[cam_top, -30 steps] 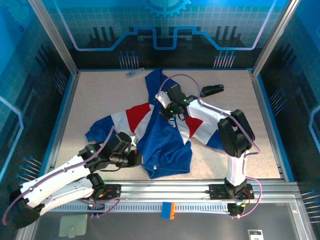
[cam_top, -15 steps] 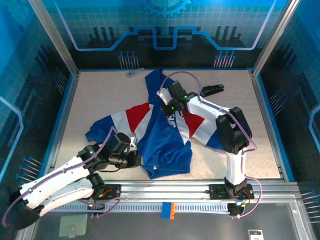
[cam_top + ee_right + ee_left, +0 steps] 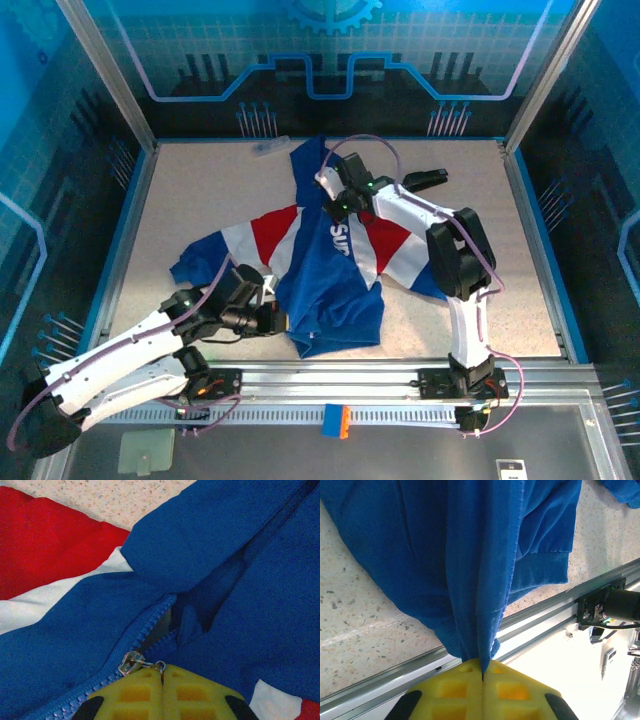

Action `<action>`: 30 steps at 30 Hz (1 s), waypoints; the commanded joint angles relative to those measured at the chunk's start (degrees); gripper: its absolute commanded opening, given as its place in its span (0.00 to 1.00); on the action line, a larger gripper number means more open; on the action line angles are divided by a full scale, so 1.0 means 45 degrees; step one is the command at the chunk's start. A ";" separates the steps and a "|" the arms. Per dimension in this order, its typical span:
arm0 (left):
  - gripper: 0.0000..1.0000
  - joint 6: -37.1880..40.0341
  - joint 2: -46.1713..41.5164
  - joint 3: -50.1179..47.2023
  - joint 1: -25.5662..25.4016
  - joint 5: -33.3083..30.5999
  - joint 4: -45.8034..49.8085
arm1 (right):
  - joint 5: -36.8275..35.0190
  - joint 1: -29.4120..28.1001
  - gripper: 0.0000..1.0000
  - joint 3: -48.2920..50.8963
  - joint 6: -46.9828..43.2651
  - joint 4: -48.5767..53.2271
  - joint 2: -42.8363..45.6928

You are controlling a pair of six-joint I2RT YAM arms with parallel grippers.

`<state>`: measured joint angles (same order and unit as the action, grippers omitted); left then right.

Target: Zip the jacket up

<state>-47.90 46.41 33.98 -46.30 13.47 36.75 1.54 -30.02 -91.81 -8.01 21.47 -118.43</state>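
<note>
My right gripper now keeps hold of the zipper pull and should move about 7 cm outward, toward the end of the teeth, before letting go, as parted blue teeth show beyond the slider [image 3: 131, 662].
The royal-blue jacket [image 3: 330, 280] with red and white bands lies crumpled mid-table, hood toward the back. My left gripper [image 3: 272, 318] is shut on its bottom hem near the front rail. In the left wrist view the blue fabric [image 3: 470, 555] runs straight down into the closed yellow pads [image 3: 455, 690]. My right gripper [image 3: 338, 205] sits at the chest, shut on the zipper pull. The right wrist view shows the silver slider [image 3: 131, 662] and its ring [image 3: 159, 666] pinched at the pads [image 3: 190, 692]. Beyond the slider the blue zipper teeth [image 3: 150, 617] part.
A small black stapler-like object [image 3: 424, 180] lies at the back right beside the right arm. A small pale item [image 3: 270, 146] rests by the back wall. The aluminium rail [image 3: 330, 380] runs along the front edge, close under the hem [image 3: 545, 615].
My right gripper has slid toward the back along the zipper with the pull, uncovering the white chest lettering. The left gripper has stayed put on the hem.
</note>
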 commanded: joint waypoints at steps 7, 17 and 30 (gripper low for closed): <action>0.00 0.0505 0.0566 -0.0270 0.0143 0.1463 0.0054 | -0.0714 0.0607 0.00 -0.1158 -0.0134 -0.0163 -0.0778; 0.00 0.0779 0.1132 -0.0340 0.0242 0.2039 -0.0408 | -0.0733 0.0791 0.00 -0.1709 -0.0173 -0.0124 -0.1313; 0.00 0.0771 0.1802 -0.0634 0.0309 0.2366 -0.0999 | -0.0823 0.1007 0.00 -0.2544 -0.0616 0.0101 -0.1901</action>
<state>-45.95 53.95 32.45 -44.82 19.81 30.50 0.45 -27.24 -100.53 -9.34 23.51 -125.97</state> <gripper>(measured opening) 0.047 0.064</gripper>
